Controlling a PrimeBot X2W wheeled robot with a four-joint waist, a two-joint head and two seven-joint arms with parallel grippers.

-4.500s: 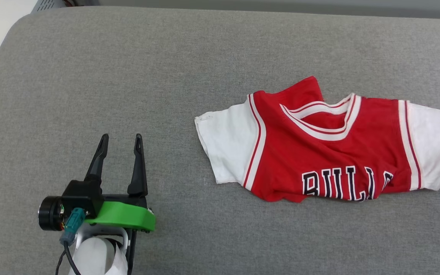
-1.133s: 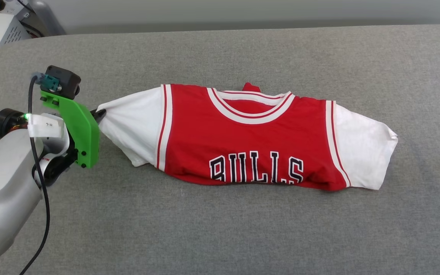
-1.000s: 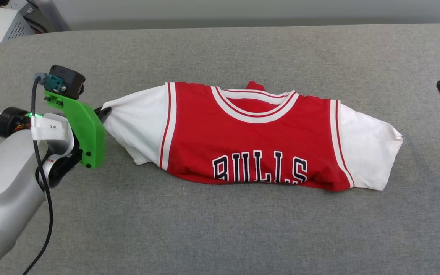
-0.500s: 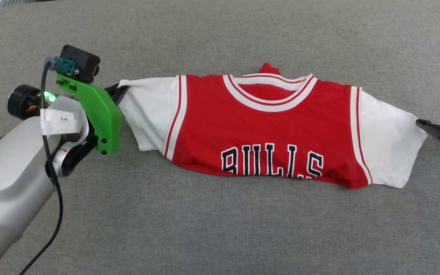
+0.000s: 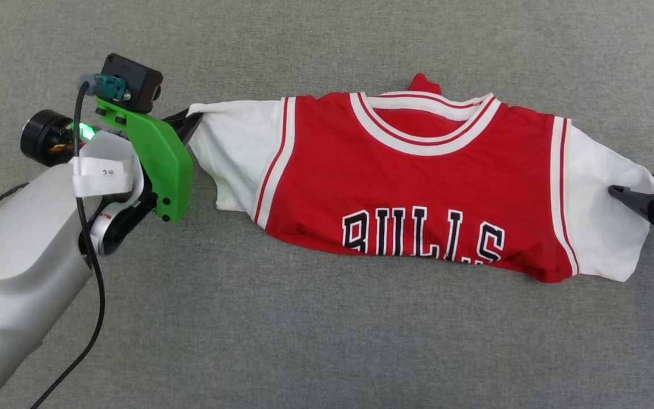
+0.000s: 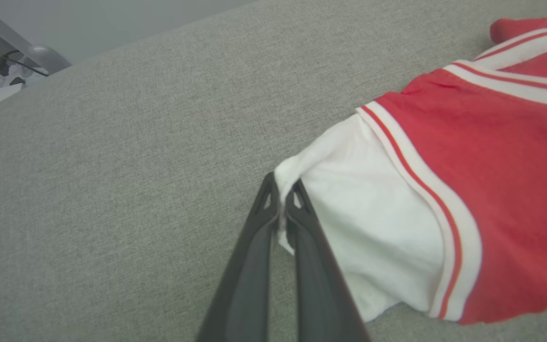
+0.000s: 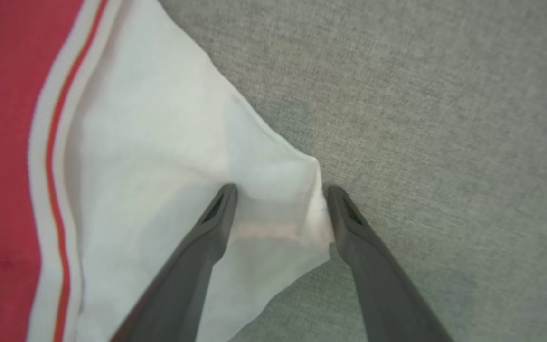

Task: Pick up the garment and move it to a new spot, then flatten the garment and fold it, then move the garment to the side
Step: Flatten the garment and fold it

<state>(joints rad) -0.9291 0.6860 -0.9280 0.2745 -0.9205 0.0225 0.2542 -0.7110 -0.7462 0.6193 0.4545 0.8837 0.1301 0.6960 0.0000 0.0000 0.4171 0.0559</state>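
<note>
My right gripper grips the white sleeve by its cuff corner [image 7: 306, 199] next, to lift the jersey [image 7: 4, 171] and spread its red body flat.
The garment [image 5: 418, 176] is a red BULLS jersey with white sleeves, lying chest-up across the grey fabric surface, its lower part bunched under. My left gripper [image 5: 191, 118] is shut on the tip of the white sleeve [image 6: 349, 228] at the left, pinching the cloth between both fingers [image 6: 280, 209]. My right gripper [image 7: 278, 190] is open at the other white sleeve's corner [image 5: 605, 221], with one finger lying over the cloth and the other just off its edge.
The grey upholstered surface [image 5: 304, 341] spreads all around the jersey, with broad room in front and behind. Beyond its far left corner a cable and pale equipment [image 6: 3, 78] stand by a wall.
The camera has tilted down and the view shifted. My left gripper went to the left sleeve and shut on it. My right gripper came in from the right and now straddles the right sleeve's corner.
</note>
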